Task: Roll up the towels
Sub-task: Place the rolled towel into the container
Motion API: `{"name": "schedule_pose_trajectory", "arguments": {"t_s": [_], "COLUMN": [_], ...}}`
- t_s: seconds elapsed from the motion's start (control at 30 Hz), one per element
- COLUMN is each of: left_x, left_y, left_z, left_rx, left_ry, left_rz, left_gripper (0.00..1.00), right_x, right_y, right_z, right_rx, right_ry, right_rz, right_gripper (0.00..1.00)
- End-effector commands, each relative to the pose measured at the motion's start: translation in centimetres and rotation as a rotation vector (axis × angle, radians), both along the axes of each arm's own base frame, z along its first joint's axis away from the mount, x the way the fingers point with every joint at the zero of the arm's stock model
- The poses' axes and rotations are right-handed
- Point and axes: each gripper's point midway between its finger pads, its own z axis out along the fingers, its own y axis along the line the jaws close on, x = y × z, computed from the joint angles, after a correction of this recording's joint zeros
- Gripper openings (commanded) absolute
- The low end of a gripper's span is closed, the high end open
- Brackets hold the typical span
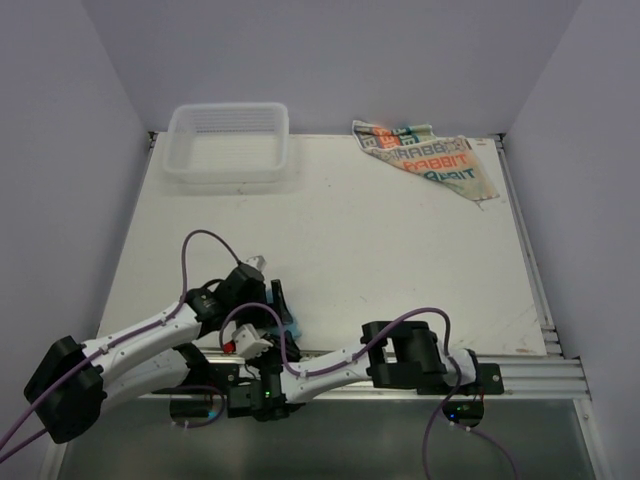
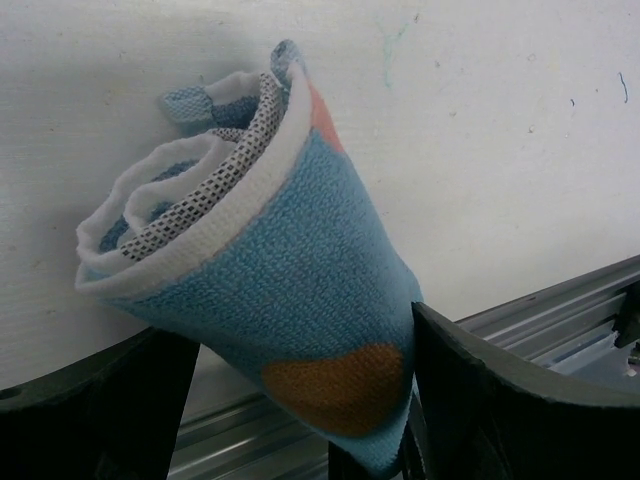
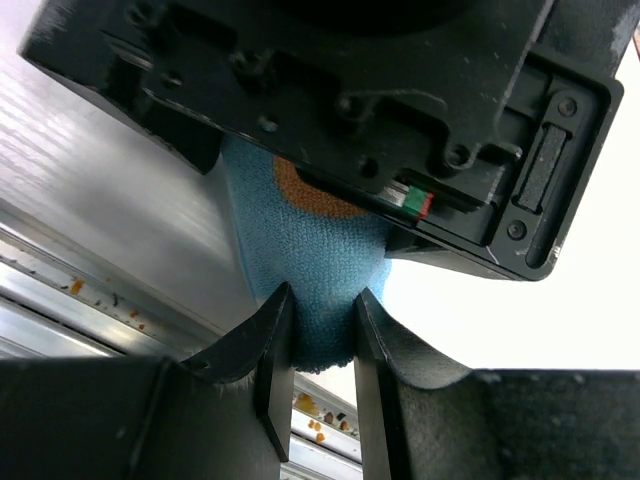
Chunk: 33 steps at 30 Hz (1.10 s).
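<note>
The left gripper is ready to close on the blue towel, because in the left wrist view the towel is between its fingers, which reach past the orange patch.
The light blue towel is rolled into a cone, with white backing spiralled at its wide end and an orange patch near its narrow end. It lies at the table's near edge, over the metal rail. My left gripper stands wide around it, with the right finger touching the cloth. My right gripper is shut on the narrow end of the blue towel, just under the left gripper's body. From above only a sliver of blue towel shows between the left gripper and the right gripper. The cream "RABBIT" towel lies crumpled at the far right.
A white slatted basket stands at the far left corner. A metal rail runs along the near edge. The right arm reaches across to the left, under the left arm. Walls close in the table on three sides.
</note>
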Motion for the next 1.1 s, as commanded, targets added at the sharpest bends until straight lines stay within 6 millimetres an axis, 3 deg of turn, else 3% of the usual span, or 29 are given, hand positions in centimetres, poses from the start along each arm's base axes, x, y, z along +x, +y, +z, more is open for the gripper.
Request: {"name": "schedule_pose_trajectory", "arguments": {"t_s": [0.0, 0.2, 0.5, 0.63, 0.67, 0.7, 0.73, 0.8, 1.07], "left_x": [-0.1, -0.5, -1.5, -1.8, -1.9, -1.9, -1.8, -1.6, 0.7], "left_y": [-0.4, -0.1, 0.6, 1.6, 1.9, 1.9, 1.9, 1.8, 0.8], "left_z": [-0.2, -1.0, -2.3, -3.2, -3.5, -3.5, -3.5, -3.4, -1.3], "left_rx": [-0.021, -0.006, 0.015, 0.057, 0.071, 0.071, 0.069, 0.068, 0.081], "left_ry": [0.001, 0.016, 0.041, 0.047, 0.049, 0.047, 0.043, 0.037, -0.025], "left_rz": [-0.004, -0.01, -0.025, -0.018, -0.013, -0.012, -0.011, -0.005, -0.004], "left_gripper": [0.86, 0.81, 0.6, 0.52, 0.43, 0.43, 0.35, 0.31, 0.25], "right_x": [-0.4, -0.8, -0.9, -0.8, -0.9, -0.8, -0.8, -0.7, -1.5], "right_y": [1.3, 1.9, 1.8, 1.7, 1.6, 1.3, 1.3, 0.6, -1.4], "right_z": [1.0, 0.8, 0.3, 0.9, 1.2, 1.0, 1.9, 2.2, 6.3], "right_rx": [0.003, -0.032, -0.042, -0.012, 0.006, -0.005, 0.035, 0.055, 0.283], "right_ry": [-0.051, -0.076, -0.076, -0.072, -0.067, -0.069, -0.062, -0.058, 0.042], "right_rz": [0.016, 0.032, 0.032, 0.022, 0.023, 0.023, 0.016, 0.013, 0.042], "right_gripper": [0.24, 0.25, 0.27, 0.34, 0.37, 0.4, 0.42, 0.49, 0.62]}}
